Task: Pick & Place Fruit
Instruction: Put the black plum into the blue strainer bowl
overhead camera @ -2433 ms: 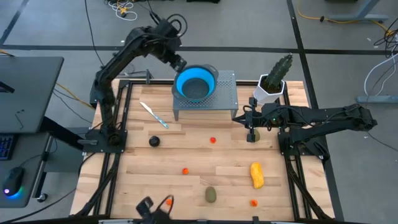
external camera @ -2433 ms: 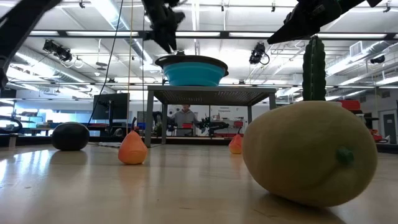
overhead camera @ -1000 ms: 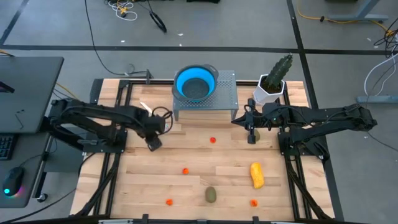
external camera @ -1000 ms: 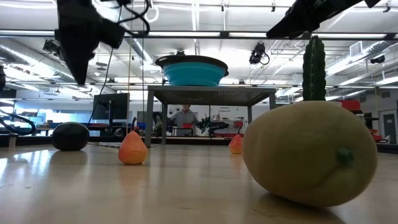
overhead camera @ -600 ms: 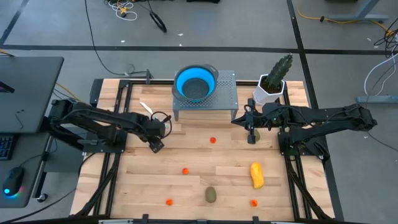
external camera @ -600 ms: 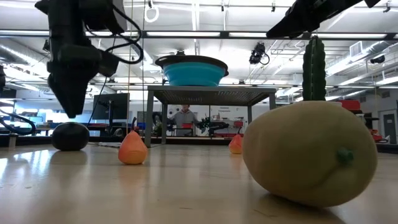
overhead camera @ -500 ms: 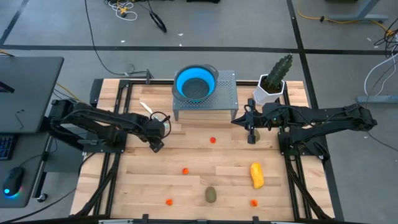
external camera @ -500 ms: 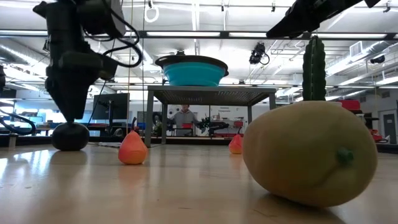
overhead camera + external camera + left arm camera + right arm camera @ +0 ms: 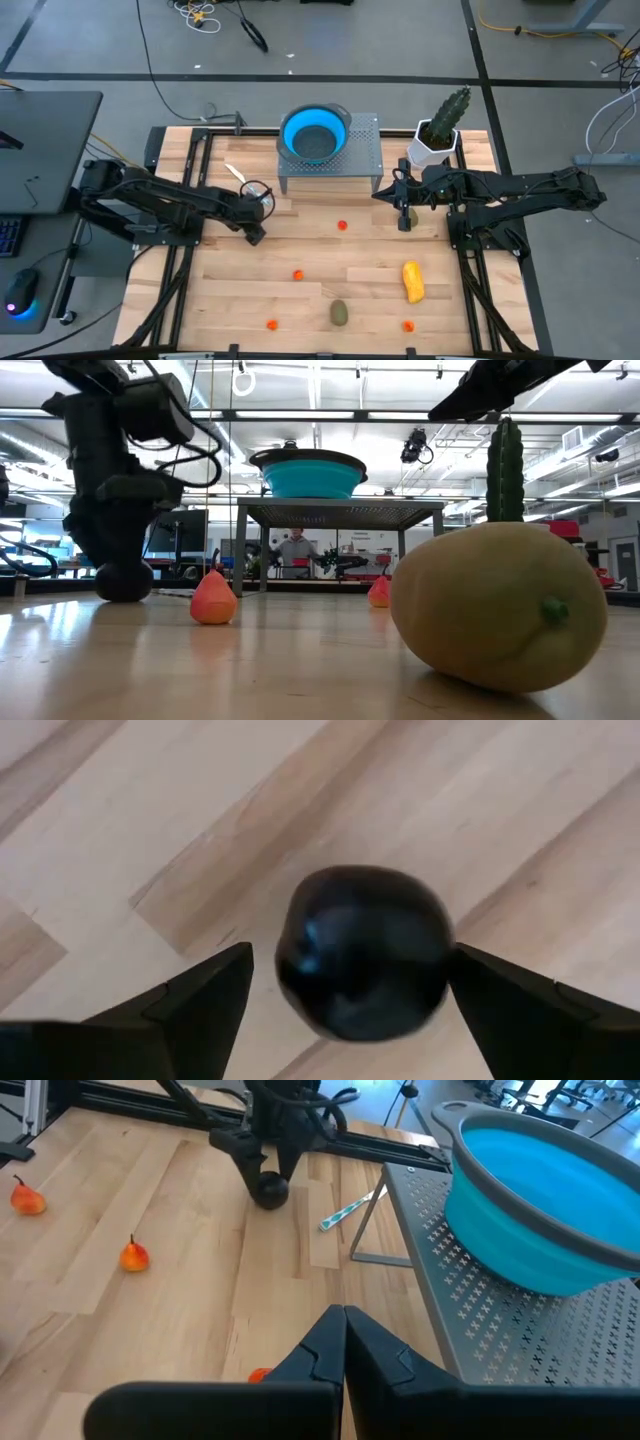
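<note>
My left gripper grabs the dark purple plum by its round middle point(image 9: 362, 955) next, to place the plum in the empty blue bowl.
The dark purple ball point(image 9: 362, 952) rests on the wooden table at its left side. My left gripper point(image 9: 350, 960) reaches down over it, open, one finger on either side of the ball point(image 9: 125, 582), and I see no grip. In the high view this gripper point(image 9: 255, 232) hides the ball. My right gripper point(image 9: 343, 1325) hovers shut near the stand's right leg point(image 9: 403, 212), nothing between its fingers. On the table lie a yellow-orange oblong point(image 9: 412, 281), an olive oval point(image 9: 340, 313) and several small orange-red pears point(image 9: 297, 274).
A blue bowl point(image 9: 315, 135) sits on a perforated metal stand point(image 9: 362, 150) at the far middle. A potted cactus point(image 9: 440, 130) stands at the far right. A white-and-blue stick point(image 9: 345, 1210) lies near the stand's left leg, close to my left arm.
My left gripper has come down from well above the table to the dark purple ball and has opened, so its fingers now straddle the ball. The ball has shifted slightly to the right.
</note>
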Available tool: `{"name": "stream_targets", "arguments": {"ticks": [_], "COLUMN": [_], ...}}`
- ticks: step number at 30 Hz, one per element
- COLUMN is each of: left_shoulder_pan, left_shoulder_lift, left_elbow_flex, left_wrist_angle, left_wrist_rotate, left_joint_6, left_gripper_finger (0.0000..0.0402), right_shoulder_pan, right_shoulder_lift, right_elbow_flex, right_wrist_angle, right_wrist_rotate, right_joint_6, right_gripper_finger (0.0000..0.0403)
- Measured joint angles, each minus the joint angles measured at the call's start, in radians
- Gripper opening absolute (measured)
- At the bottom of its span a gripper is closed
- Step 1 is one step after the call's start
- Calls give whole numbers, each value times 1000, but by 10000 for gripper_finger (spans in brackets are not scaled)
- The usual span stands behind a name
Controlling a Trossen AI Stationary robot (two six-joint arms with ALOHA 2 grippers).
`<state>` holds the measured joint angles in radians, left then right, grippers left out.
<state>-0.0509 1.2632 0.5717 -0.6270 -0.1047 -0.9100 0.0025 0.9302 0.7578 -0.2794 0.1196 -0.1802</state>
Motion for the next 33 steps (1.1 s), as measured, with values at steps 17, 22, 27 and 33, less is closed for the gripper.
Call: {"name": "stream_targets", "arguments": {"ticks": [17, 22, 27, 33], "left_shoulder_pan": [0, 0, 0, 0], "left_shoulder_lift": [15, 15, 15, 15], "left_elbow_flex": [-61, -61, -61, -57], "left_wrist_angle": [88, 88, 88, 82], "left_wrist_rotate": [-64, -62, -64, -86], "left_joint_6": [-32, -48, -48, -21], "left_gripper_finger": [341, 322, 273, 258], "right_shoulder_pan": [0, 0, 0, 0], "right_shoulder_lift": [0, 0, 0, 0], "right_elbow_flex": [0, 0, 0, 0], "right_wrist_angle": [0, 0, 0, 0], "right_wrist_rotate": [0, 0, 0, 0], "right_joint_6": [0, 0, 0, 0], "right_gripper_finger": [7, 7, 7, 7]}}
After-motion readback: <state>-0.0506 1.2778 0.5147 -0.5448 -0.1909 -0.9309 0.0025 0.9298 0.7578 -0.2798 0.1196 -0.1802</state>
